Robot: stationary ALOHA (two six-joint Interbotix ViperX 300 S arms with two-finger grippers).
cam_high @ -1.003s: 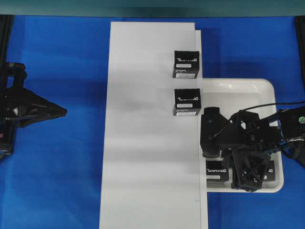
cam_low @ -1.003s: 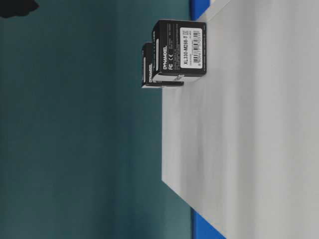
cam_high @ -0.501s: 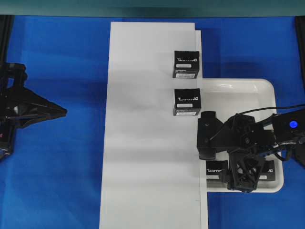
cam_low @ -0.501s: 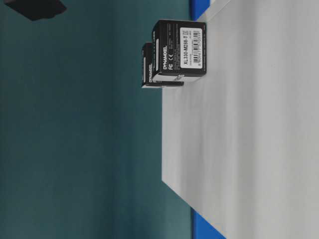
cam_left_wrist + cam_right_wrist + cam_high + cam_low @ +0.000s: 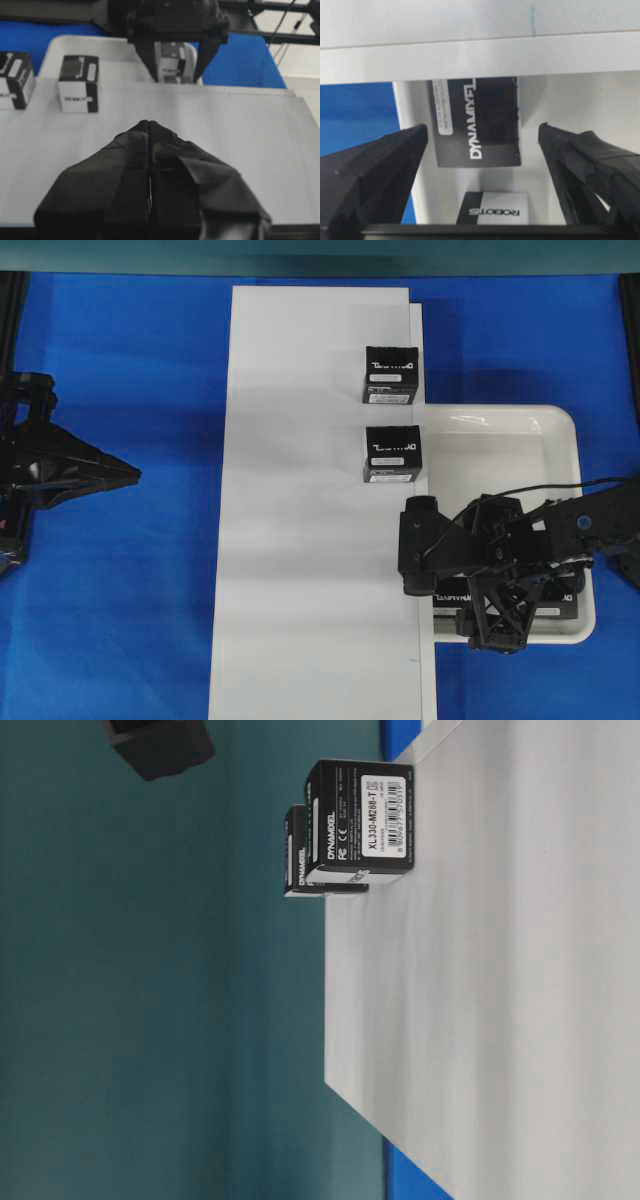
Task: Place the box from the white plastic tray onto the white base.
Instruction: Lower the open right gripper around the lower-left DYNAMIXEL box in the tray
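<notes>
My right gripper's fingers are still above the black box [image 5: 476, 122], so closing now would miss. My right gripper lowers, then closes on the box.
The white base [image 5: 300, 570] is a long flat board with two black boxes [image 5: 391, 374] [image 5: 392, 453] standing on its right edge. The white plastic tray [image 5: 500, 440] lies to its right. My right gripper [image 5: 450, 585] hangs open over the tray's front left corner. In the right wrist view its fingers [image 5: 370, 170] stand on either side of a black box [image 5: 475, 122] with white lettering, without touching it. That box [image 5: 452, 596] is mostly hidden under the arm in the overhead view. My left gripper [image 5: 130, 475] is shut and empty, left of the base.
A second black box showing a white end face [image 5: 495, 210] lies in the tray to the right of the first, also in the overhead view [image 5: 562, 602]. The tray's far half is bare. Blue cloth [image 5: 120, 620] covers the table around the base.
My right gripper has moved toward the tray's front left corner, over the box there. Its dark body has come further into the table-level view. The left arm has not moved.
</notes>
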